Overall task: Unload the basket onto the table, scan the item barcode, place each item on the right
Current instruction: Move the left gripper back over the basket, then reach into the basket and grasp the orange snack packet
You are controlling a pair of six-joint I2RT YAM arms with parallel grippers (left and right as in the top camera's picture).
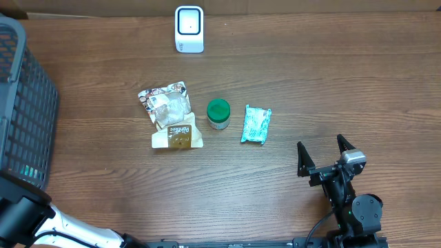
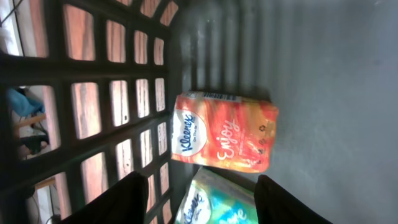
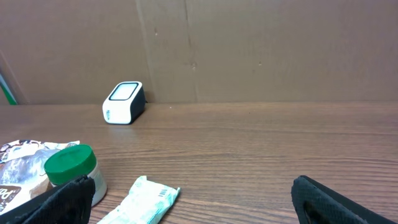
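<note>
My left gripper grabs the orange Kleenex pack by its end away from the Kleenex logo (image 2: 259,136) next, leaving its barcode edge uncovered to scan.
My left gripper (image 2: 202,205) is down inside the dark plastic basket (image 2: 112,93), open, its two black fingers well apart. A teal Kleenex pack (image 2: 217,193) lies between and below them, and I cannot see either finger touching it. An orange Kleenex pack (image 2: 224,134) lies just beyond it on the basket floor, barcode along its top edge. The white barcode scanner (image 1: 189,29) stands at the table's far edge. My right gripper (image 1: 322,155) rests open near the front right, holding nothing.
On the table's middle lie a crumpled snack bag (image 1: 171,114), a green-lidded jar (image 1: 218,114) and a teal packet (image 1: 256,125). The basket (image 1: 24,103) fills the left edge. A cardboard wall (image 3: 249,50) stands behind the scanner (image 3: 123,102).
</note>
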